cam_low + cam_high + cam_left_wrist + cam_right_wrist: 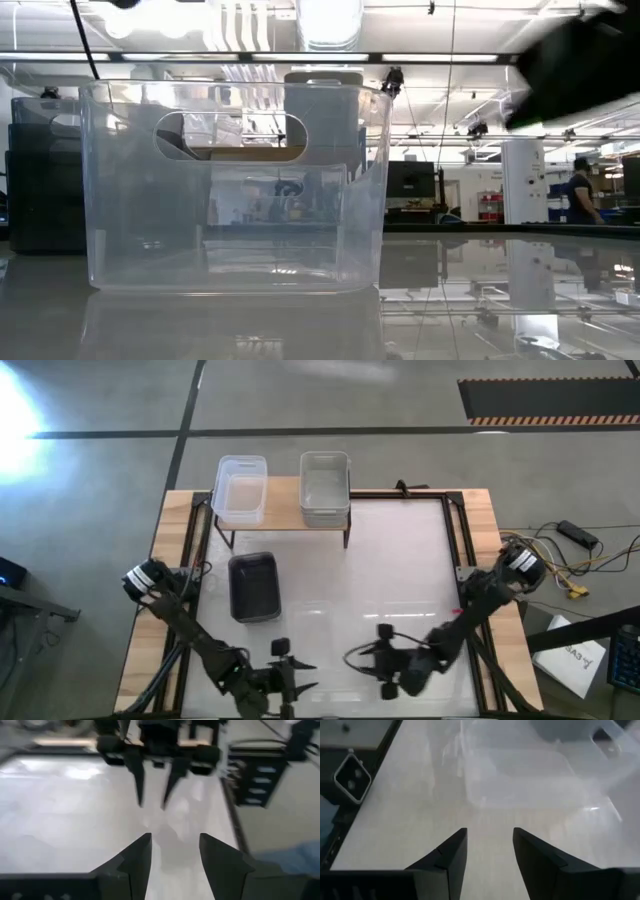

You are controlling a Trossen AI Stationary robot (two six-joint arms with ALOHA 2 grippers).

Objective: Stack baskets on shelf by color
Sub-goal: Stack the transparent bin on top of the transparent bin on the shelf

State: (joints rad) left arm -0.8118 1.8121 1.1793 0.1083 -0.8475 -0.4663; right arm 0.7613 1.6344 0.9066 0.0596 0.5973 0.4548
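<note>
The clear basket on the tabletop should be stacked on the shelf's clear basket. My left gripper should pick it up by its rim next.
On the shelf (285, 510) at the table's far side stand a clear basket (241, 490) and a light grey basket (325, 488), side by side. A dark grey basket (253, 586) rests on its base on the table in front of the shelf. Another clear basket (235, 185) stands upright on the table close to the low camera. It also shows in the right wrist view (535, 775), ahead of my right gripper (489, 845), which is open and empty. My left gripper (175, 855) is open and empty near the table's near edge (300, 674), facing the right gripper (372, 660).
Black frame rails run along the table's left and right sides (458, 550). A small white-framed device (352, 780) sits by the table's edge. Cables lie on the floor to the right (570, 565). A blurred dark arm part (580, 70) crosses the low view's upper right.
</note>
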